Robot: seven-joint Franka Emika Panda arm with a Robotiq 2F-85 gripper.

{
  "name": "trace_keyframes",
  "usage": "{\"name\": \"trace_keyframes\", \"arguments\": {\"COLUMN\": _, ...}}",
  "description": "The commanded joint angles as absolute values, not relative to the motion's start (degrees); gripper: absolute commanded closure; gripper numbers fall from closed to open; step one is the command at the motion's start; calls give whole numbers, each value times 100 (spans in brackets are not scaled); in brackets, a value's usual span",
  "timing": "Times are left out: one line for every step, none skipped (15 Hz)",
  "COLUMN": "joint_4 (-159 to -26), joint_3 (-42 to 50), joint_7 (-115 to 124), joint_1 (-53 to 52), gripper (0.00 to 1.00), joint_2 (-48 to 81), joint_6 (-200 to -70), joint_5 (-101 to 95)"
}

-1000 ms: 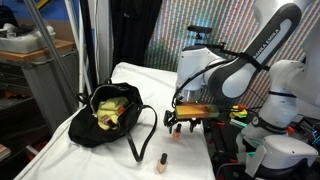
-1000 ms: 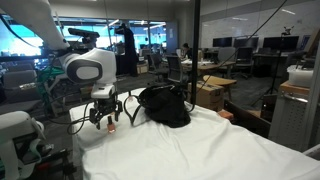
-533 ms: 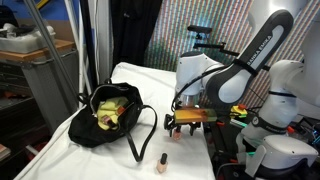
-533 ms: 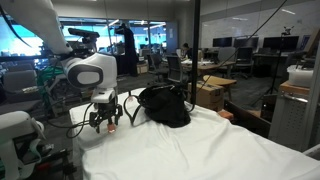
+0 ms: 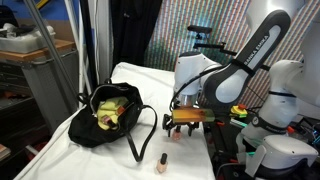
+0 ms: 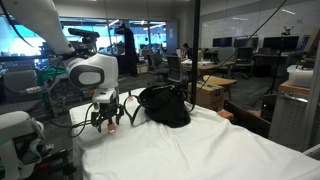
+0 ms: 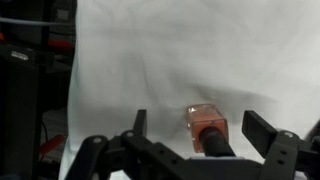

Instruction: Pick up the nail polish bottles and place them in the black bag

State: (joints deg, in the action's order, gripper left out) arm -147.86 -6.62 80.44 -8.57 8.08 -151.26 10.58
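The dark cap sits down between my open fingers. I should go ahead and close my gripper on it now.
My gripper is open and hangs low over a nail polish bottle with an orange-pink body and a dark cap; the bottle stands between the two fingers, untouched. In both exterior views the gripper sits just above the white table near its edge, with the bottle under it. A second bottle stands alone nearer the front edge. The black bag lies open on the table, showing its yellow-green inside, with its strap loops trailing toward the gripper.
The white-covered table drops off close behind the gripper. A grey cabinet stands beside the bag end. Robot base and cables crowd the gripper side.
The arm has shifted slightly and the gripper has settled a little lower around the bottle. The bottles and the bag have not moved.
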Motion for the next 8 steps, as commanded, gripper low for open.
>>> {"name": "trace_keyframes", "arguments": {"joint_4": -14726, "joint_3": -656, "joint_7": 7947, "joint_1": -872, "gripper": 30, "joint_2": 966, "joint_6": -15243, "joint_5": 1213}}
{"name": "trace_keyframes", "arguments": {"joint_4": -14732, "joint_3": -662, "joint_7": 7935, "joint_1": -872, "gripper": 37, "joint_2": 959, "joint_6": -15238, "joint_5": 1222}}
{"name": "trace_keyframes", "arguments": {"joint_4": -14734, "joint_3": -663, "joint_7": 7931, "joint_1": -873, "gripper": 46, "joint_2": 956, "joint_6": -15232, "joint_5": 1220}}
{"name": "trace_keyframes", "arguments": {"joint_4": -14740, "joint_3": -664, "joint_7": 7925, "joint_1": -873, "gripper": 52, "joint_2": 945, "joint_6": -15227, "joint_5": 1221}}
{"name": "trace_keyframes", "arguments": {"joint_4": -14747, "joint_3": -661, "joint_7": 7937, "joint_1": -876, "gripper": 58, "joint_2": 922, "joint_6": -15216, "joint_5": 1203}}
{"name": "trace_keyframes", "arguments": {"joint_4": -14747, "joint_3": -656, "joint_7": 7954, "joint_1": -881, "gripper": 65, "joint_2": 909, "joint_6": -15205, "joint_5": 1180}}
{"name": "trace_keyframes", "arguments": {"joint_4": -14746, "joint_3": -652, "joint_7": 7970, "joint_1": -888, "gripper": 71, "joint_2": 893, "joint_6": -15170, "joint_5": 1155}}
{"name": "trace_keyframes", "arguments": {"joint_4": -14743, "joint_3": -650, "joint_7": 7973, "joint_1": -894, "gripper": 79, "joint_2": 884, "joint_6": -15136, "joint_5": 1135}}
